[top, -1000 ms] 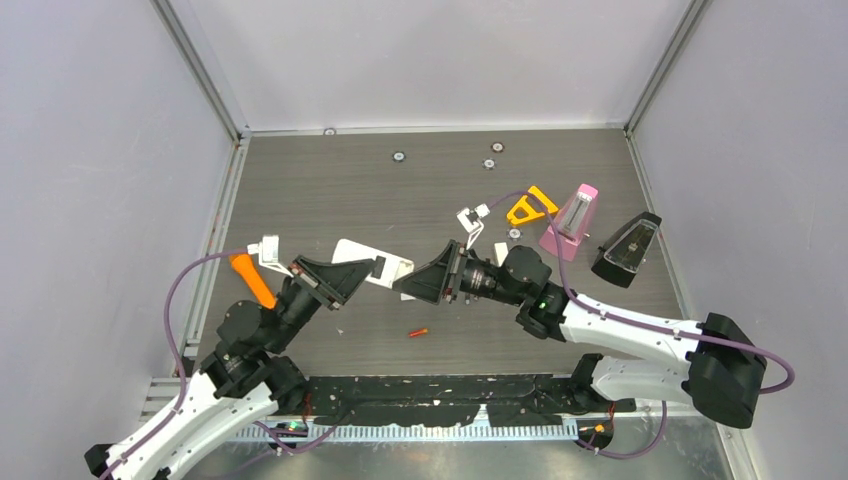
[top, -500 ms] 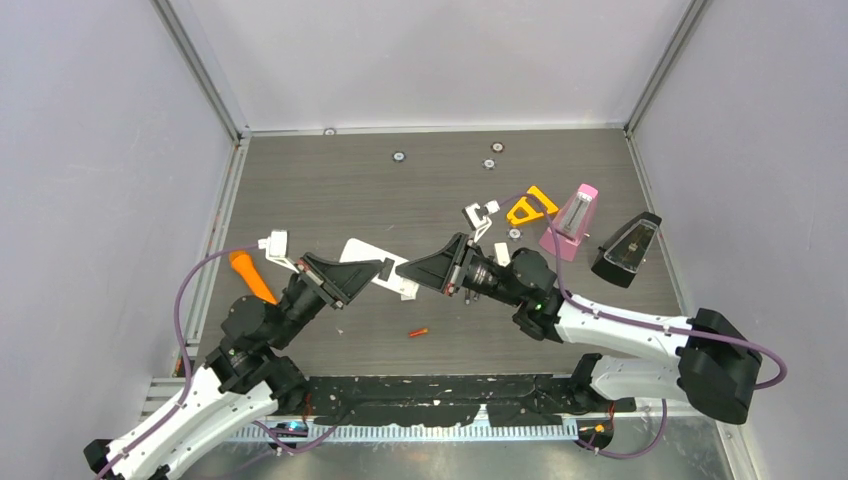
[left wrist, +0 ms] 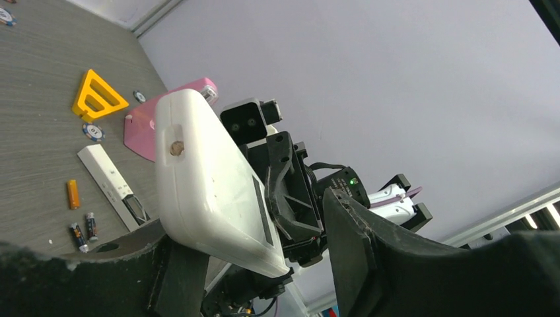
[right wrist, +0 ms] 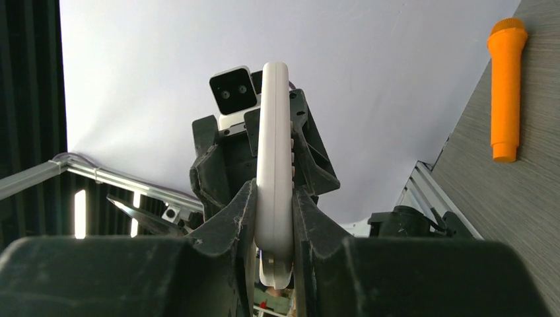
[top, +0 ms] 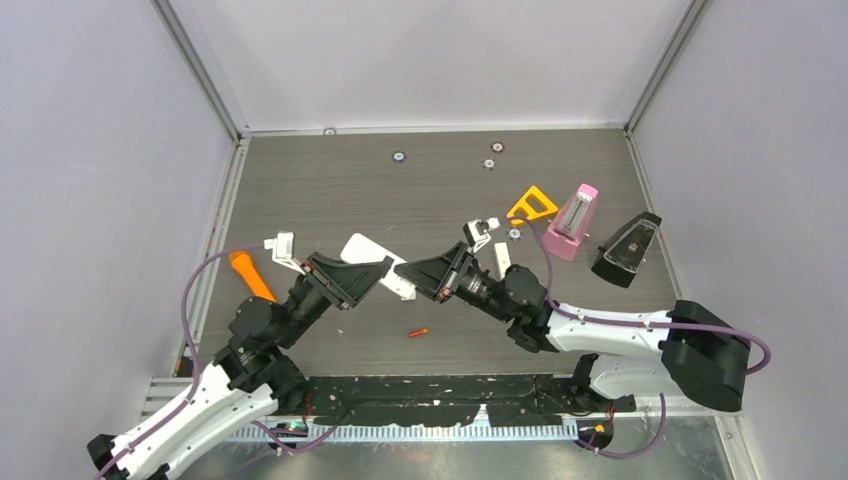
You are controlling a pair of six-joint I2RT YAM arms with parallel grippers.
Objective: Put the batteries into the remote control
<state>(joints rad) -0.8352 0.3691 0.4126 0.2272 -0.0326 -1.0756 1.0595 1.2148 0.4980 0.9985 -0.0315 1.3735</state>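
Note:
I will grab the white remote control with my left gripper across its broad sides at its holed end (top: 363,250) (left wrist: 191,171). Its other end stays free for loading batteries.
The white remote control (top: 372,262) hangs above the table between my two grippers. My right gripper (top: 408,278) is shut on its near end, and the right wrist view shows the remote (right wrist: 274,158) edge-on, pinched between both fingers. My left gripper (left wrist: 264,251) is open: the remote (left wrist: 205,178) leans on one finger, with a gap to the other finger (left wrist: 356,251). An orange-red battery (top: 418,332) lies on the table in front of the arms. Another orange battery (left wrist: 72,194) and two dark ones (left wrist: 84,231) lie beside a white strip-shaped cover (left wrist: 109,181).
A big orange stick (top: 252,276) lies at the left. A yellow triangle (top: 531,206), a pink metronome (top: 570,222) and a black metronome (top: 627,250) stand at the back right. Small round discs (top: 398,156) dot the far table.
My right gripper has closed onto the remote's end. My left gripper's jaws have spread apart from it. The left arm and the remote shifted slightly right, the right arm's elbow left.

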